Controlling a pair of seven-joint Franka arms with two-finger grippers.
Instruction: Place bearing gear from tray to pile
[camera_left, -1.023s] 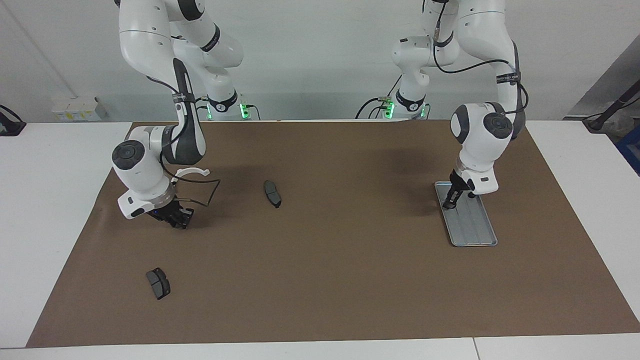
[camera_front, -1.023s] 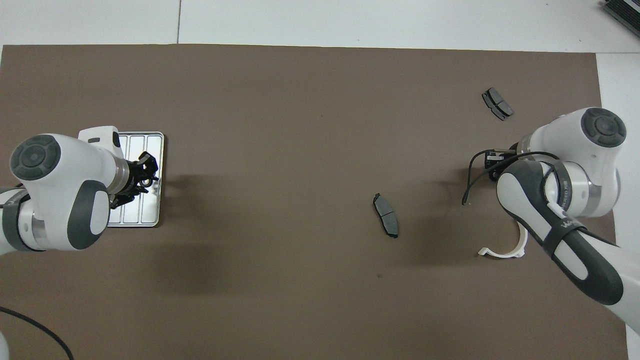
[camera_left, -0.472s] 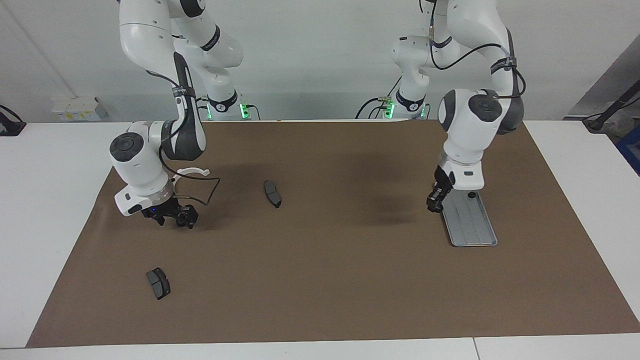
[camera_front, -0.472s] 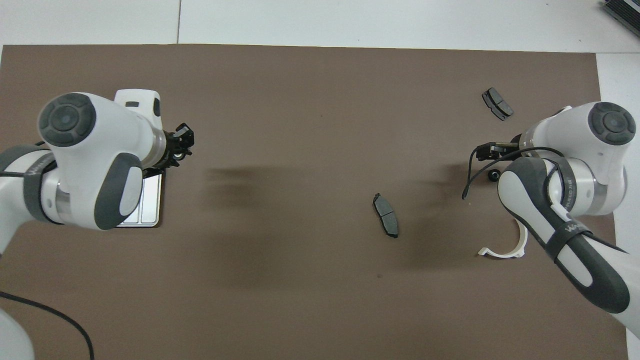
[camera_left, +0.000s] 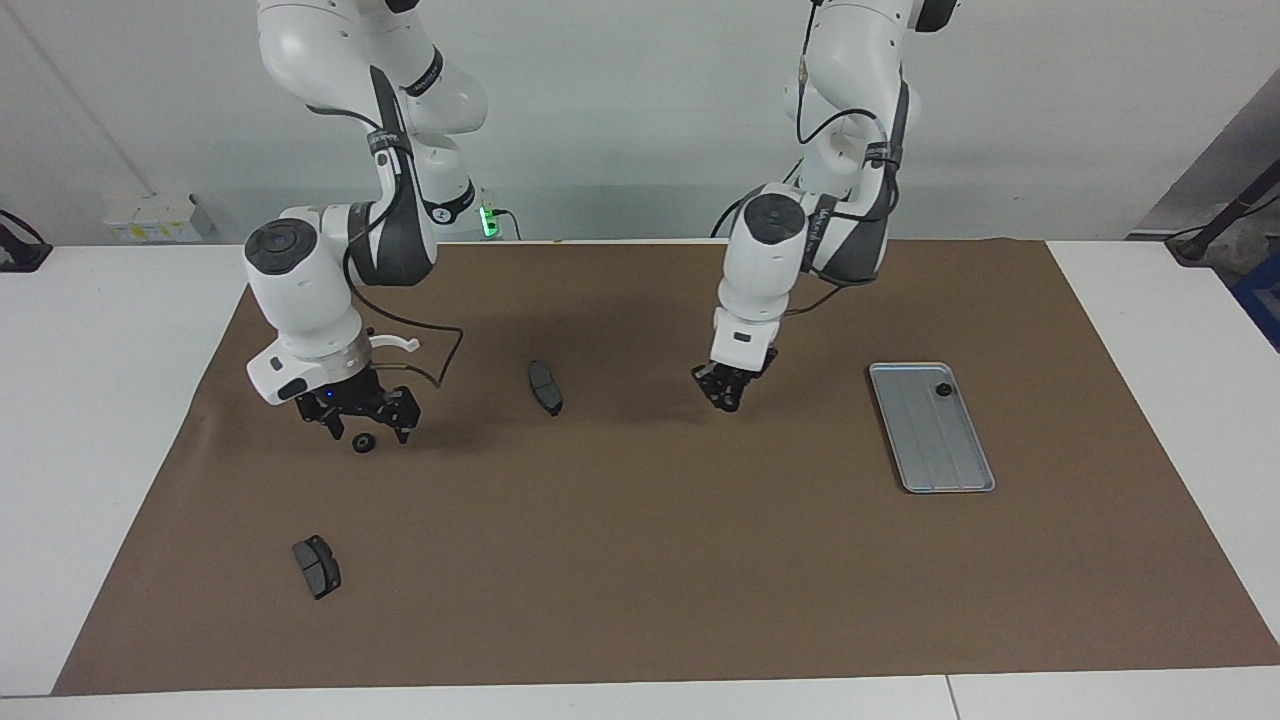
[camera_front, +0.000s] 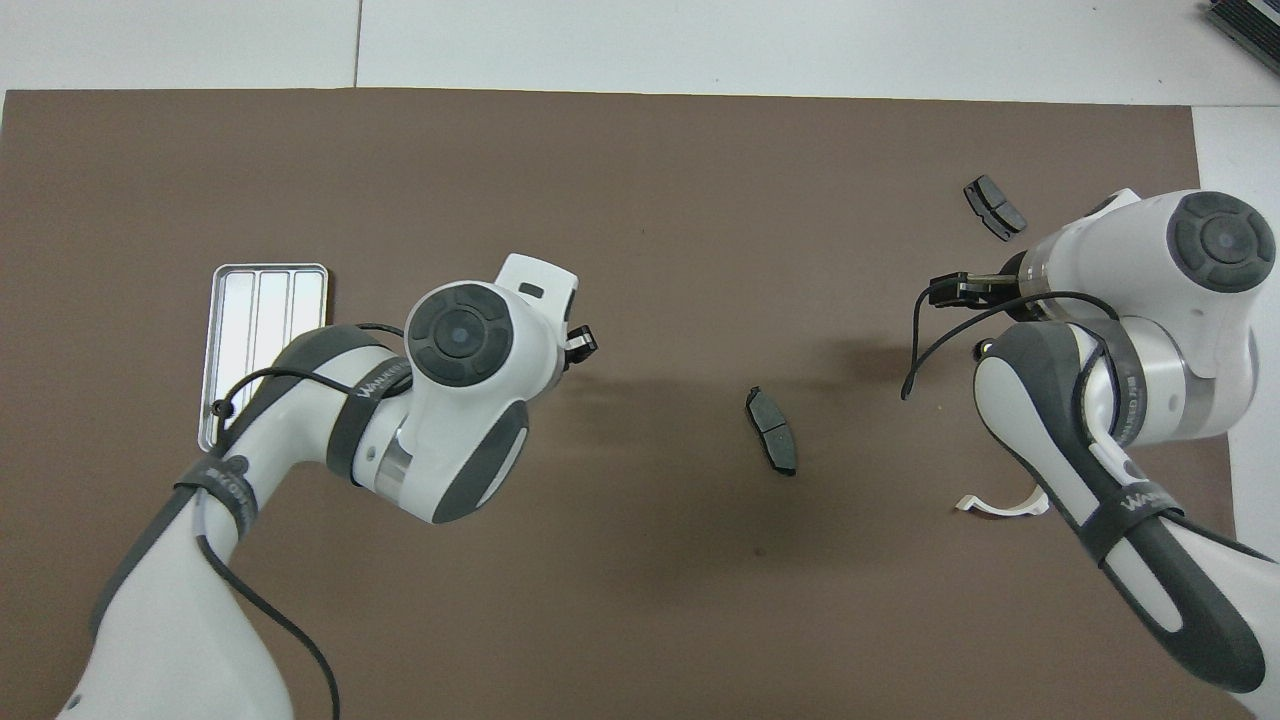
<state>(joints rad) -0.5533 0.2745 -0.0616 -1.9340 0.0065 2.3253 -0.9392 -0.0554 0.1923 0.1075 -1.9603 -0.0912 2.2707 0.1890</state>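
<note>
My left gripper keeps hold of the dark gear for now, since it still hangs above the brown mat. The gripper should first move about 7 cm across the mat, toward my right arm's side, and about 2 cm down, and only then let go of the gear.
The silver tray (camera_left: 955, 455) lies on the mat toward the left arm's end, with one small black bearing gear (camera_left: 942, 390) on its end nearer the robots. My left gripper (camera_left: 729, 394) hangs over the bare mat between the tray and a brake pad (camera_left: 545, 387), shut on a small dark gear. My right gripper (camera_left: 368, 424) is open just above another black gear (camera_left: 363, 444) that lies on the mat by the white bracket (camera_left: 395, 343). A second brake pad (camera_left: 316, 566) lies farther from the robots. The tray (camera_front: 262, 300) also shows in the overhead view.
A brown mat (camera_left: 640, 560) covers the table, with white tabletop around it. A loose black cable (camera_left: 440, 365) hangs from the right arm's wrist over the bracket. The bracket (camera_front: 1000, 505) and both pads (camera_front: 772, 430) (camera_front: 994, 207) also show in the overhead view.
My left gripper rose off the tray and moved over the mat toward the middle. My right gripper lifted and opened, leaving a gear on the mat by the bracket.
</note>
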